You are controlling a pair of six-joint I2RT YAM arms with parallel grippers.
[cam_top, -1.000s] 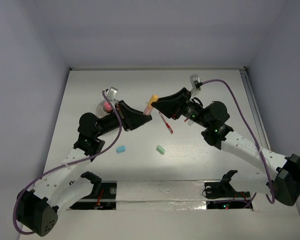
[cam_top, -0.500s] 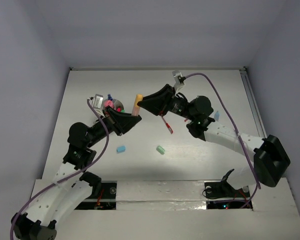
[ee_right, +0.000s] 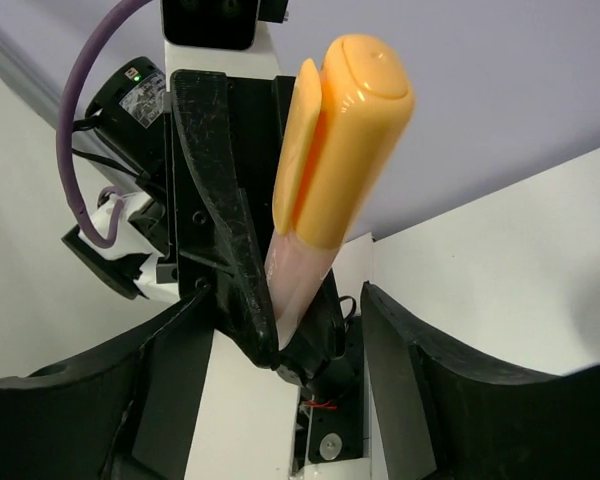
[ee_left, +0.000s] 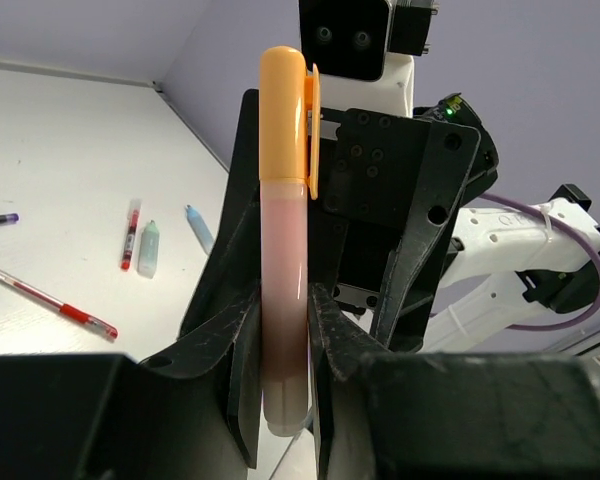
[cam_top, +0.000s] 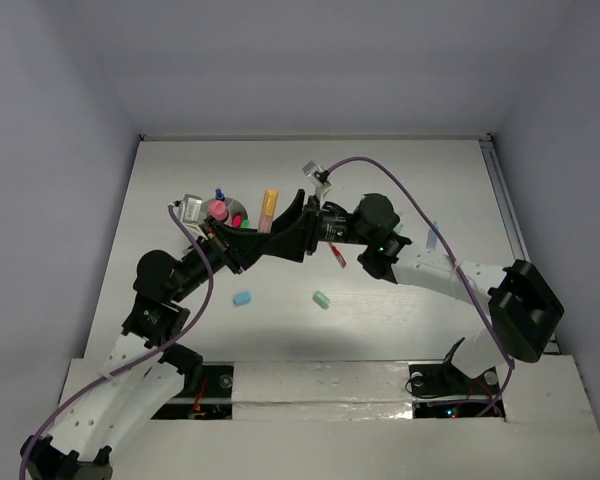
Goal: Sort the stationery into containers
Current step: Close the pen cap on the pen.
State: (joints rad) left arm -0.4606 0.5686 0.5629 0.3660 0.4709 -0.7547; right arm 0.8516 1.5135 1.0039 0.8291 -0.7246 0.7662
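Next, my right gripper takes hold of the upright marker by its orange cap, so its lower body stays free to insert into the white cup.
My left gripper [cam_top: 263,236] is shut on the lower body of an orange-capped marker [cam_top: 270,207] and holds it upright above the table; the left wrist view shows its jaws [ee_left: 285,330] tight on the marker [ee_left: 283,200]. My right gripper [cam_top: 292,224] is open, its jaws spread wide on either side of the marker [ee_right: 345,140] without touching it [ee_right: 288,300]. The white cup [cam_top: 236,206] stands just left of the marker and holds a pink marker [cam_top: 217,209] and other pens.
A red pen [cam_top: 335,250], a mint eraser [cam_top: 321,299] and a light-blue eraser [cam_top: 242,298] lie mid-table. A blue-white marker [cam_top: 432,235] lies just beyond the right forearm. The left wrist view shows more pens [ee_left: 50,300] on the table.
Both grippers have moved left with the orange marker, from mid-table to beside the white cup. The right arm has stretched further left.
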